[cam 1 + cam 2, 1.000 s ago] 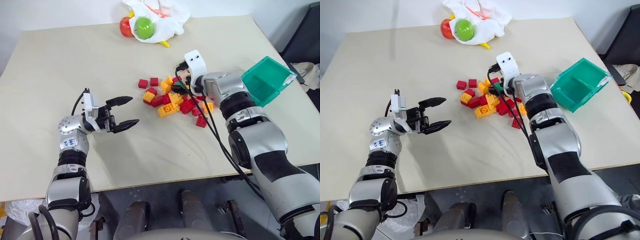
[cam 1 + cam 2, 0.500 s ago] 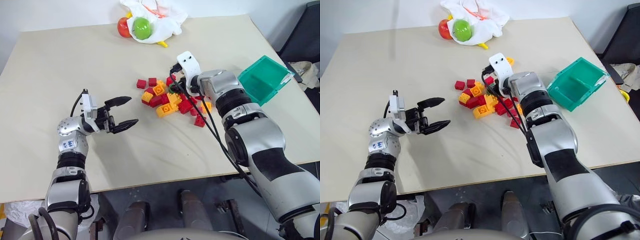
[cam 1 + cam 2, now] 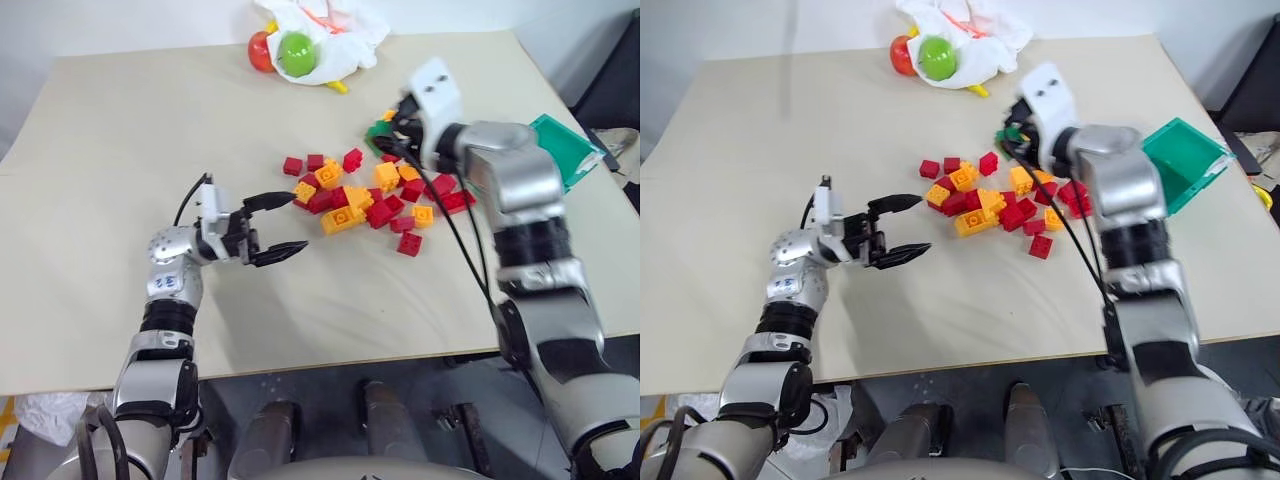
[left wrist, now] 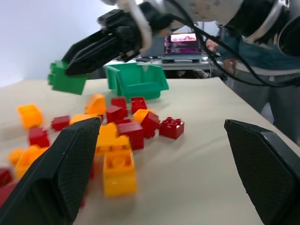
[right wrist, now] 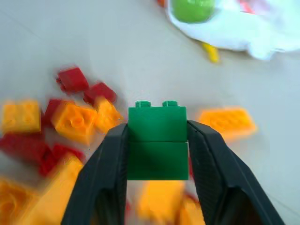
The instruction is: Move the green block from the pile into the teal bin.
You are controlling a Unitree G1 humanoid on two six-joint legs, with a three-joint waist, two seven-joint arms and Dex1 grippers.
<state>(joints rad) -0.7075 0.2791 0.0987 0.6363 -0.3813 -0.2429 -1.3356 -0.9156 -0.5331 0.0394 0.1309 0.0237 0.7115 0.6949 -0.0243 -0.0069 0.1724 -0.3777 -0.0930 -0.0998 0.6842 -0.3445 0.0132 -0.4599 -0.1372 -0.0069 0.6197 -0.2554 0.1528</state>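
The green block hangs above the pile, short of the teal bin (image 3: 566, 150), so it is too early to release. My right gripper moves the block toward the bin first.
My right gripper (image 5: 158, 132) is shut on the green block (image 5: 158, 143), a small dark green studded brick, and holds it in the air above the far right edge of the pile (image 3: 372, 195). The block (image 3: 1011, 132) also shows at the black fingertips in the head views. The pile is a loose cluster of red and orange-yellow bricks in the middle of the table. To the right stands the teal bin (image 3: 1188, 165), partly hidden behind my right arm. My left gripper (image 3: 278, 226) hovers open and empty just left of the pile, pointing at it.
A white cloth (image 3: 335, 30) with a red and a green round fruit (image 3: 294, 52) lies at the table's far edge. The beige table (image 3: 130, 130) has bare room on its left half. Its right edge runs just past the bin.
My right gripper closed on the green block and lifted it off the pile, up and to the right. My left gripper moved a little to the right, toward the pile.
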